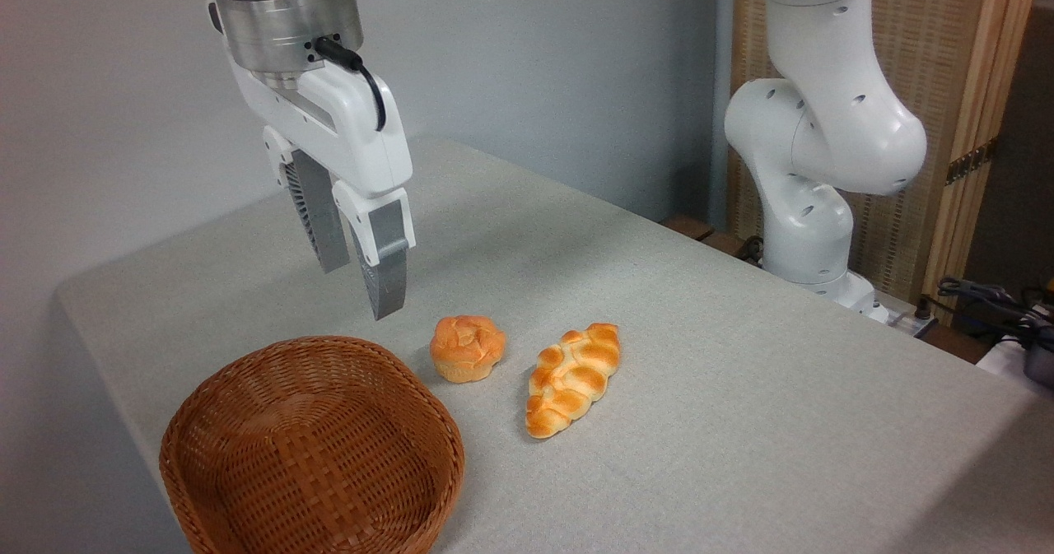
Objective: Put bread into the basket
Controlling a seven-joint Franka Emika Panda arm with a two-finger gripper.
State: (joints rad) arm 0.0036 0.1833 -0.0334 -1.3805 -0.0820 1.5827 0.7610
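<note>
Next, my gripper grabs the bread [467, 347] by its rounded sides and puts it into the wicker basket.
The bread [467, 347] is a small round golden-orange bun with a cracked top, resting on the table just right of the basket. The basket [247, 389] is a shallow reddish-brown wicker bowl at the front left, with nothing inside. My gripper [361, 289] hangs in the air above the basket's far rim, up and to the left of the bun, touching neither. Its two grey fingers [385, 270] stand apart and hold nothing.
A longer braided oval loaf [573, 378] lies right of the bun. The grey cloth-covered table [741, 389] shows its left and back edges, and runs out of the picture at the front. The arm's white base [811, 233] stands at the back right, with cables [988, 299] beyond it.
</note>
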